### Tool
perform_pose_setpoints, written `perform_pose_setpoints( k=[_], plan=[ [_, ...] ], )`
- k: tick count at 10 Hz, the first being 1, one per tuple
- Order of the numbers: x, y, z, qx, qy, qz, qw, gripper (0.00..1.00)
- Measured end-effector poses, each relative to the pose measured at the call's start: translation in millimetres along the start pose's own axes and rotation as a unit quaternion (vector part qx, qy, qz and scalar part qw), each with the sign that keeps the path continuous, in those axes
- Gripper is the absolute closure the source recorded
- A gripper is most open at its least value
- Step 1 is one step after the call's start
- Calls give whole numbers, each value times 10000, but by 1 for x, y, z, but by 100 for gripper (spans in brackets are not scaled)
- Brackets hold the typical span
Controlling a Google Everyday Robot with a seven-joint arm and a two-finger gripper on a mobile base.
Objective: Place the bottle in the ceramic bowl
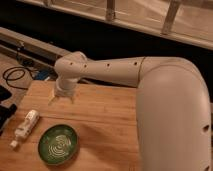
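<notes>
The gripper grabs the white bottle by its base end [32, 117] next, opposite the cap, to put it in the ceramic bowl [58, 144].
The white bottle [27, 125] lies on its side near the left edge of the wooden table [110, 120], with its narrow cap end toward the front. Just to its right, near the front edge, sits the dark green ceramic bowl [58, 144] with white swirl lines inside and nothing in it. My gripper [62, 98] points down over the back left part of the table, behind both the bottle and the bowl. Its fingers stand apart with only bare wood showing between them. The thick white arm [150, 85] reaches in from the right.
A black cable [15, 75] coils on the floor left of the table. A dark rail [30, 45] runs behind the table. The arm's bulky body [175, 130] fills the right side of the view.
</notes>
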Motion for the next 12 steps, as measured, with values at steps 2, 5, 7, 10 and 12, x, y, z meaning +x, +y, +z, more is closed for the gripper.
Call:
perform_pose_setpoints(
  k=[2, 5, 7, 10, 12],
  plan=[
    [-8, 16, 19, -91, 131, -176, 9997, 35],
    [-38, 58, 50, -299, 311, -538, 9976, 35],
    [-56, 86, 72, -453, 247, -697, 9962, 35],
    [-59, 89, 75, -458, 215, -675, 9964, 35],
    [-57, 91, 75, -427, 221, -687, 9965, 35]
  ],
)
